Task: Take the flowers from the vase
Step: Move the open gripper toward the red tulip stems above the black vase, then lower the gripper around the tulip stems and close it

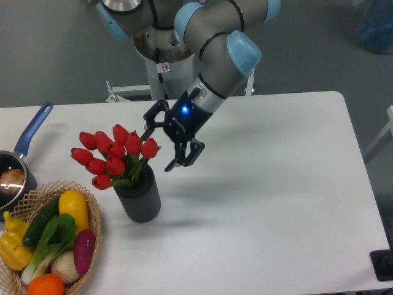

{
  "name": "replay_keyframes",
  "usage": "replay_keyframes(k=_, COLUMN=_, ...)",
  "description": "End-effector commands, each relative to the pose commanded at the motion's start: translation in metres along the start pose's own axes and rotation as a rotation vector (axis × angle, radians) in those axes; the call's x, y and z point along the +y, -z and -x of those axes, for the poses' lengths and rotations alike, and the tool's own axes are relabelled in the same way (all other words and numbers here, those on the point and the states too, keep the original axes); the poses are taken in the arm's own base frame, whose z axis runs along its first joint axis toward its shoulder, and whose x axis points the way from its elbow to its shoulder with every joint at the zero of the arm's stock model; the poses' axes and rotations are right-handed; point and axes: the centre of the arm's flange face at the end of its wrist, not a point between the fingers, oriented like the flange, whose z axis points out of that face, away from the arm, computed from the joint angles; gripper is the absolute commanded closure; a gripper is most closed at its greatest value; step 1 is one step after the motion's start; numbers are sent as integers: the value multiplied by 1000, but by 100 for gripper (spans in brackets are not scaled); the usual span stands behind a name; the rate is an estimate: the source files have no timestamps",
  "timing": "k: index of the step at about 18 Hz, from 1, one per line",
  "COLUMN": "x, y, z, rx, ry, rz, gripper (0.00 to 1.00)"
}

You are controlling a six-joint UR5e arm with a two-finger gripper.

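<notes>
The robot's gripper needs to lift the flowers (115, 154) out of the vase (140, 196), so next it should grab their green stems below the red blooms.
The flowers (115, 154), a bunch of red tulips with green leaves, stand upright in the vase (140, 196), a short dark grey ribbed cylinder at the table's left. My gripper (158, 151) hangs open just to the right of the blooms, tilted toward them. One finger (150, 127) is behind the rightmost tulip, the other (177, 162) in front and to the right. Nothing is between the fingers.
A wicker basket (92, 212) of colourful vegetables sits at the front left, touching distance from the vase. A blue-handled saucepan (24, 142) lies at the far left edge. The robot base (164, 61) stands behind the table.
</notes>
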Motion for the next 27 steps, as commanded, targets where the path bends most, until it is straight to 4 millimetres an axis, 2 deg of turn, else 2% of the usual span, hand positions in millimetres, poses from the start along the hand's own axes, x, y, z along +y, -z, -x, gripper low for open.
replay_keyframes(k=12, x=-12, y=-21, z=-5, rx=34, ry=-44, rz=5, gripper=0)
replay_keyframes(k=15, x=-13, y=-27, z=3, rx=21, ry=-71, rz=1, gripper=0)
replay_keyframes(k=17, x=-14, y=-40, z=8, rx=11, ry=-112, rz=-3, gripper=0)
replay_keyframes(k=27, x=-15, y=-43, z=10, rx=30, ry=-98, rz=-69, gripper=0)
